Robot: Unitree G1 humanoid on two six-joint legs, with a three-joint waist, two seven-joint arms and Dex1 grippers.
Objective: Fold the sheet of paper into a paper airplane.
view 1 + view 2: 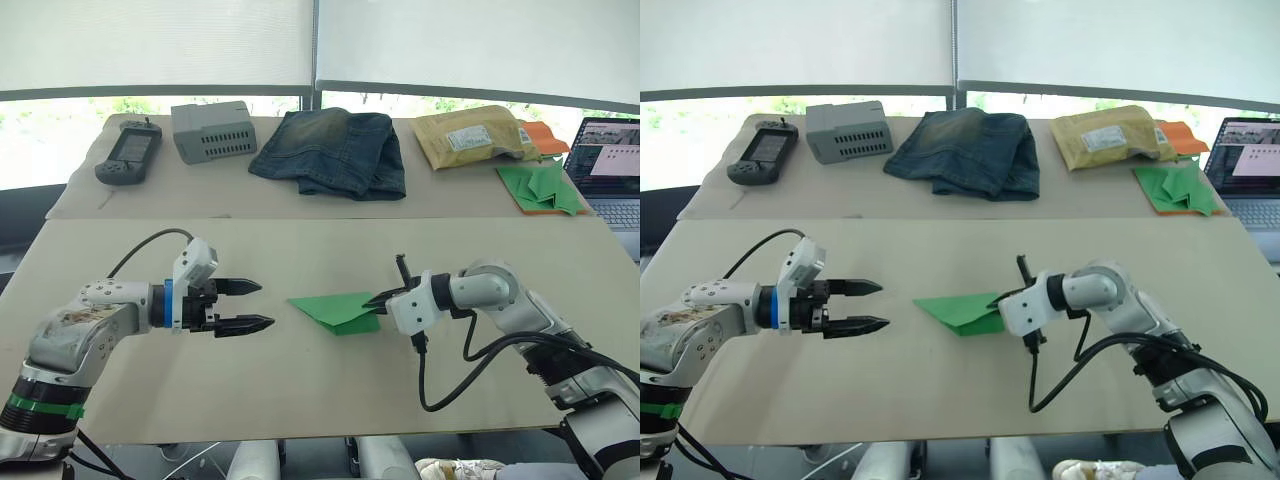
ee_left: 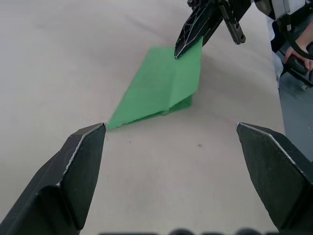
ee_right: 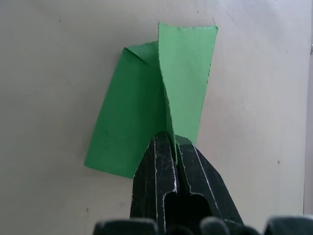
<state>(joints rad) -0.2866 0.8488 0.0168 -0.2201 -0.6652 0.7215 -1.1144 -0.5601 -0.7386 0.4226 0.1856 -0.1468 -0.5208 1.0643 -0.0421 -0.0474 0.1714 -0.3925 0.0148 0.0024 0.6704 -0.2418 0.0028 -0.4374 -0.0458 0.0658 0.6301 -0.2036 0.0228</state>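
I need to close my left gripper and press the green sheet of paper [image 1: 340, 311] down with it next, so that the sheet stays in place while I fold the paper airplane with my right gripper.
The sheet of paper [image 1: 335, 311] is bright green and folded into a pointed wedge lying on the near table, its tip pointing toward my left arm. My right gripper [image 1: 378, 299] is shut on the wedge's wide end, pinching a raised fold of the paper [image 3: 181, 88]. My left gripper [image 1: 258, 305] hangs open a short way left of the paper's tip [image 2: 110, 125], with nothing between its fingers and apart from the paper.
On the far table lie a black handheld device [image 1: 128, 153], a grey box [image 1: 213, 130], folded jeans [image 1: 335, 150], a padded envelope [image 1: 470, 135] and a heap of green papers with an orange sheet [image 1: 543, 187]. A laptop [image 1: 610, 170] stands at the right edge.
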